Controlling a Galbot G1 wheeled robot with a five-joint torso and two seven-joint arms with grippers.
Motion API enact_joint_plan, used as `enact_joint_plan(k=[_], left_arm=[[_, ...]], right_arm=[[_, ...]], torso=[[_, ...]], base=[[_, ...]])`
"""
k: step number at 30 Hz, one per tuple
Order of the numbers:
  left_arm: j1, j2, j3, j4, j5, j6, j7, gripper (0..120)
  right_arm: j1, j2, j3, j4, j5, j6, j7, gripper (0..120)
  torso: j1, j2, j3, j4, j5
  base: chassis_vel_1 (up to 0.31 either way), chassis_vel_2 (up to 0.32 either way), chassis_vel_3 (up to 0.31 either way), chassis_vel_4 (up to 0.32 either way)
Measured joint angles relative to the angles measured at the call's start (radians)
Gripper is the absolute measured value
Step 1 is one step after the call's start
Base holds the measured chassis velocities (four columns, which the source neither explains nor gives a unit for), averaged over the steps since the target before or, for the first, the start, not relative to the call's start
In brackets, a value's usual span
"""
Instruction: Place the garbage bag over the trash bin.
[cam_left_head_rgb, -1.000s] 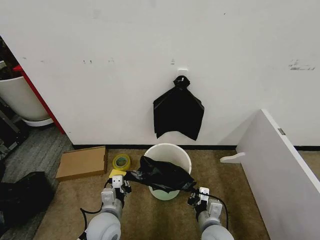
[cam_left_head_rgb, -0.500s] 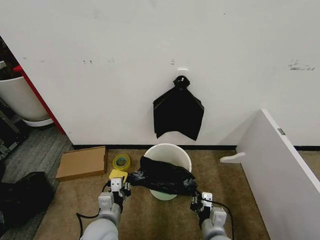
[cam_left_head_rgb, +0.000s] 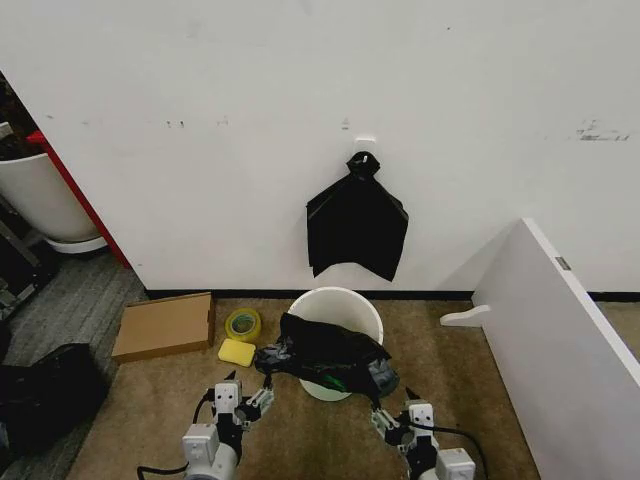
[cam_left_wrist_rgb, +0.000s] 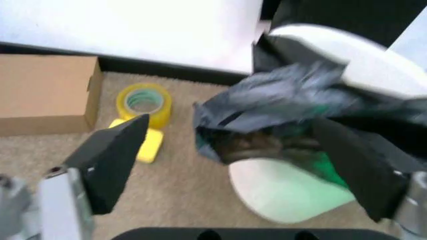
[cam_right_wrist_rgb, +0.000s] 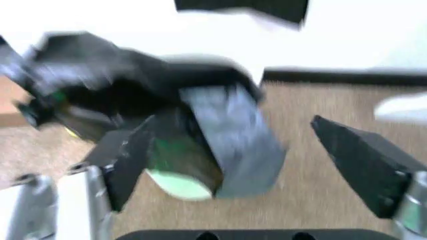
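Note:
The garbage bag is to fit over the trash bin (cam_left_head_rgb: 338, 299), so the robot's right gripper needs to grab the bag by its open rim (cam_left_head_rgb: 382, 376) next.
The cream-white trash bin (cam_left_head_rgb: 338, 299) stands on the carpet by the wall. The glossy black garbage bag (cam_left_head_rgb: 325, 353) lies crumpled over its near rim and front wall, leaving the far half of the mouth uncovered. My left gripper (cam_left_head_rgb: 247, 394) is open, low and just left of the bag, touching nothing. My right gripper (cam_left_head_rgb: 395, 413) is open too, just below the bag's right end. In the left wrist view the garbage bag (cam_left_wrist_rgb: 280, 107) and the trash bin (cam_left_wrist_rgb: 287, 195) lie beyond the spread left gripper (cam_left_wrist_rgb: 230, 125). The right gripper (cam_right_wrist_rgb: 233, 121) frames the garbage bag (cam_right_wrist_rgb: 200, 112) the same way.
A knotted black bundle (cam_left_head_rgb: 357, 225) hangs on the wall above the bin. A yellow tape roll (cam_left_head_rgb: 243, 323), a yellow sponge (cam_left_head_rgb: 237, 351) and a cardboard box (cam_left_head_rgb: 165, 325) lie to the left. A slanted white board (cam_left_head_rgb: 560, 340) stands to the right. A big white tub (cam_left_head_rgb: 40, 200) is at far left.
Both grippers have let go of the bag's edges, opened and drawn back toward me. The bag, once stretched between them, has slumped onto the bin's front.

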Motion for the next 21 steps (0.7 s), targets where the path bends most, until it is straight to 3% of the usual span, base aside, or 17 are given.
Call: enact_joint_plan(k=[3, 6, 10, 12, 15, 21], left_arm=[[0.014, -0.007, -0.004, 0.002, 0.013, -0.048, 0.035, 100], [0.042, -0.010, -0.030, 0.010, 0.040, -0.137, 0.144, 100], [0.061, -0.012, -0.063, 0.010, 0.061, -0.182, 0.212, 100], [0.077, -0.016, -0.100, 0.014, 0.105, -0.218, 0.250, 100], [0.088, -0.024, -0.126, 0.020, 0.144, -0.239, 0.256, 100], [0.112, -0.063, -0.131, 0.021, 0.158, -0.260, 0.255, 100]], right_arm=[[-0.020, -0.020, 0.038, 0.060, 0.014, -0.015, -0.032, 98], [-0.011, -0.054, 0.104, 0.117, 0.082, -0.049, -0.075, 100], [0.042, -0.088, 0.157, 0.126, 0.190, -0.079, -0.101, 100], [0.151, -0.157, 0.212, 0.098, 0.357, -0.136, -0.152, 100], [0.278, -0.256, 0.226, 0.055, 0.486, -0.205, -0.215, 100], [0.554, -0.401, 0.094, -0.082, 0.623, -0.348, -0.309, 100]], torso=[[0.000, 0.000, 0.000, 0.0000, -0.0001], [0.000, 0.000, 0.000, -0.0002, -0.0002], [0.000, 0.000, 0.000, -0.0002, 0.0002], [0.000, 0.000, 0.000, 0.0000, 0.0002], [0.000, 0.000, 0.000, -0.0001, 0.0003], [0.000, 0.000, 0.000, 0.0002, 0.0002]], base=[[0.000, 0.000, 0.000, 0.000], [0.000, 0.000, 0.000, 0.000], [0.000, 0.000, 0.000, 0.000], [0.000, 0.000, 0.000, 0.000], [0.000, 0.000, 0.000, 0.000], [0.000, 0.000, 0.000, 0.000]])
